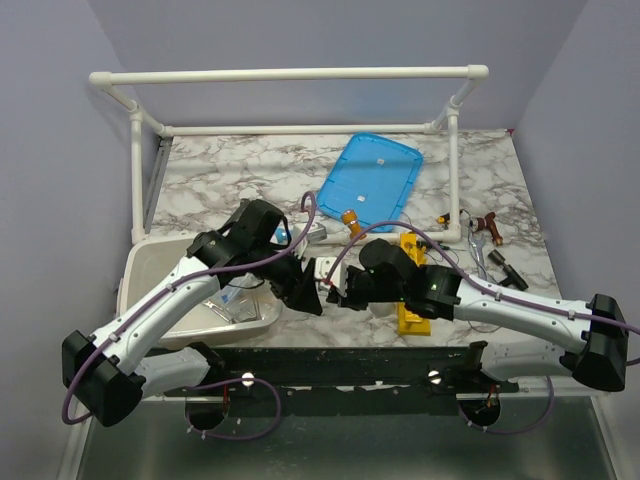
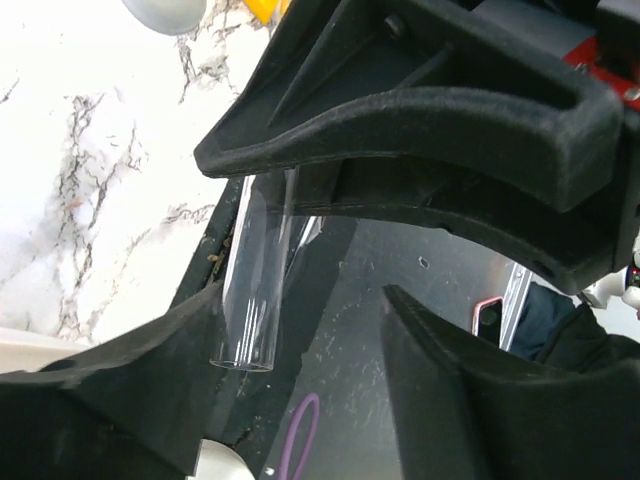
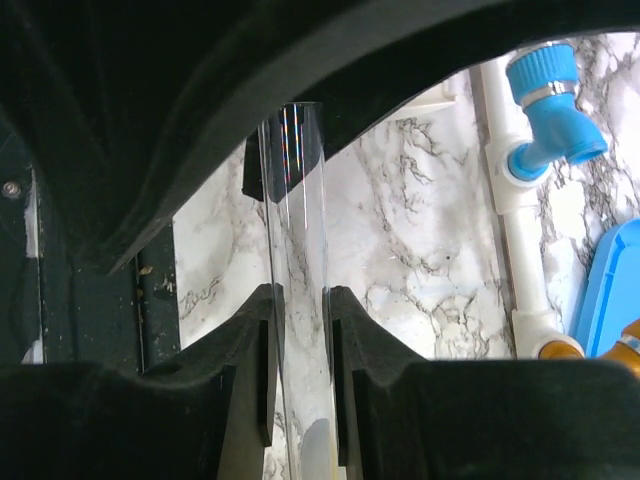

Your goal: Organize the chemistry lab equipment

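Observation:
My left gripper is to grab the clear glass tube next by its open end (image 2: 246,345), so the tube's other end stays free to go into the yellow rack.
My right gripper (image 3: 300,295) is shut on a clear glass tube (image 3: 298,200), which stands between its two pads and runs up past them. In the top view the right gripper (image 1: 340,293) meets my left gripper (image 1: 316,296) near the table's front edge. In the left wrist view the left gripper (image 2: 300,300) is open; the tube's open end (image 2: 255,275) hangs close to its left finger, with the right gripper's black body above. The yellow test-tube rack (image 1: 412,303) lies under the right arm. Metal tongs (image 1: 478,250) lie at the right.
A big white tub (image 1: 150,272) with clear items inside sits at the front left under the left arm. A blue lid (image 1: 372,182) lies at the back centre. A white pipe frame (image 1: 290,75) rings the back. Small brown and black items (image 1: 500,255) lie by the tongs.

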### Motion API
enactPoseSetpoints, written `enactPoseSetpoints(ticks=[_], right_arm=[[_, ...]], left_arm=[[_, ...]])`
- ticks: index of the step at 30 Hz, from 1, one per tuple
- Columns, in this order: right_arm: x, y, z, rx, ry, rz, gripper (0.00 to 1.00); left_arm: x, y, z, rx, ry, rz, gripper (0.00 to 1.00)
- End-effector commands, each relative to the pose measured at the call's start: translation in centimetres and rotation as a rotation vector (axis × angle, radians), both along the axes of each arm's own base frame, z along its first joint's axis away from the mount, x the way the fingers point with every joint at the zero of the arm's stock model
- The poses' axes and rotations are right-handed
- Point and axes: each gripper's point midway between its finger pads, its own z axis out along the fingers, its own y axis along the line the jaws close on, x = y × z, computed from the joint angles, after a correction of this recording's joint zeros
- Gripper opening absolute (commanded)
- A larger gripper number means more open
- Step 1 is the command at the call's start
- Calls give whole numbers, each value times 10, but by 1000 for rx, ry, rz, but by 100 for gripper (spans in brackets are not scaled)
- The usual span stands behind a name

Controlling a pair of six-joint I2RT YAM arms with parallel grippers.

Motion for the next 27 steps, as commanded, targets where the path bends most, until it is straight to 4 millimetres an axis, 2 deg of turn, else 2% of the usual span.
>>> enactPoseSetpoints(ticks=[1,5,12,16,20,27], right_arm=[[10,0,8,63,-15,-81,21],[11,-2,6,77,0,-112,21],[13,-5,8,111,6,-149,21],[14,-4,11,136,4,-158,20],[15,-2,15,159,1,-163,20],[15,-2,11,158,6,-173,20]], left_arm=[[5,-5,11,-83,18,36,68],[18,-1,13,-97,6,119,70],[43,8,19,-170,7,306,66],[47,5,15,-190,46,356,64],[51,1,12,-213,80,390,58],[57,-5,19,-287,105,427,50]])
